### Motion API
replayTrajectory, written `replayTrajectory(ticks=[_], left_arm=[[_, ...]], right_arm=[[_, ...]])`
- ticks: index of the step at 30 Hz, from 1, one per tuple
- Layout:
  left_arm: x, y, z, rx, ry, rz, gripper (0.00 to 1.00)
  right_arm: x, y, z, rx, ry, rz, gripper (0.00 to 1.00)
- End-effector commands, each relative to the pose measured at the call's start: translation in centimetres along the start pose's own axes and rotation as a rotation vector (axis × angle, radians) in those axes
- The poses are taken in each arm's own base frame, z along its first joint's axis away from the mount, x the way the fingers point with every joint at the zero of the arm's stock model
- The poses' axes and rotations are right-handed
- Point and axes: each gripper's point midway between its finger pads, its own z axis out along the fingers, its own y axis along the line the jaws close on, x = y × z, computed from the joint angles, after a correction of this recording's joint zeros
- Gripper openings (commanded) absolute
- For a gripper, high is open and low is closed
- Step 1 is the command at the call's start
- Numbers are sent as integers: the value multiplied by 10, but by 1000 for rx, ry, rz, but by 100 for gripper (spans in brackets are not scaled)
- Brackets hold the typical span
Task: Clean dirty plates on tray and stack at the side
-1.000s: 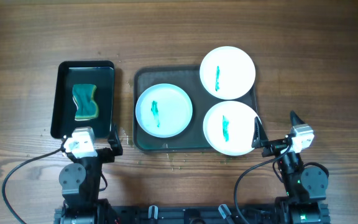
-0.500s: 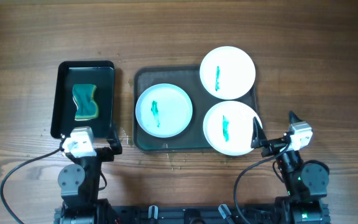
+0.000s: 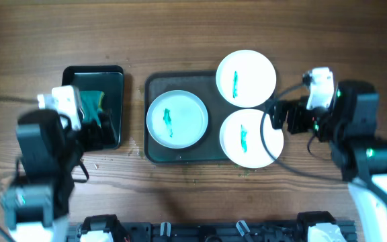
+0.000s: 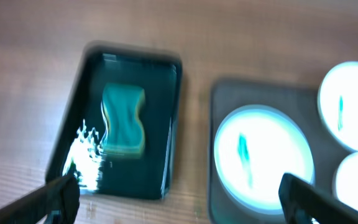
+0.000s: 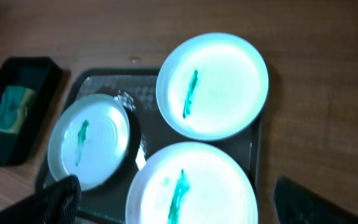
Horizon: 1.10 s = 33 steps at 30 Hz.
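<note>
The left gripper grabs the green sponge (image 3: pixel 91 106) by the middle of its green top next, so its yellow bottom stays free to wipe plates.
Three white plates with green smears lie on the grey tray (image 3: pixel 152 153): one at the left (image 3: pixel 177 119), one at the far right (image 3: pixel 246 78), one at the near right (image 3: pixel 247 138). A green sponge (image 3: pixel 91 106) lies in a black tray (image 3: pixel 93 71). My left gripper (image 3: pixel 98 129) is open and empty above the black tray's near end; in the left wrist view (image 4: pixel 179 205) the sponge (image 4: pixel 124 118) is ahead of it. My right gripper (image 3: pixel 284 118) is open and empty at the right edge of the near right plate (image 5: pixel 191 186).
The black sponge tray (image 4: pixel 160 81) stands left of the grey tray (image 4: pixel 219 186), with a strip of bare wood between them. Bare wooden table (image 3: pixel 193 33) lies beyond and to the right of the trays. Cables trail from both arms along the front.
Both arms have lifted from the table's front edge and moved away from it. The left gripper now hangs over the sponge tray, the right one beside the near right plate. Plates and sponge have not moved.
</note>
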Motion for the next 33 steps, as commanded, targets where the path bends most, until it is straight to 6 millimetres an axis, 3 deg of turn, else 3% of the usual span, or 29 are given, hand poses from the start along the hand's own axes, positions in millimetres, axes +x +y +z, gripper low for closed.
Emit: replayTrajectory(ticks=[1,4,7,11,14,17,20,23,28,31,33], left_arm=[[-15,-25,11,117,176,-7,100],[-9,-47,37,244,300,-39,100],[4,-45,63,238,400,-59,100],[4,-43,70,227,406,-61,100],[1,-9,77,-7,384,-193,100],[2,-4,76,-38,385,-204,100],[3,7,78,-101,379,-218,100],[6,18,80,-168,392,-208,100],[16,29,95,-216,448,-210,100],[26,53,109,-270,502,-287,100],[30,63,118,-289,524,-311,100]], right_arm=[[-19,8,14,-57,45,64,100],[-11,16,33,-141,119,141,99],[0,22,54,-172,195,182,80],[22,49,104,-168,362,226,65],[42,70,150,-99,449,173,57],[70,85,190,-69,513,138,49],[92,87,220,-62,548,91,41],[102,81,234,-16,553,72,37],[102,92,244,-34,527,83,34],[117,99,250,-18,555,127,21],[119,94,253,16,558,163,6]])
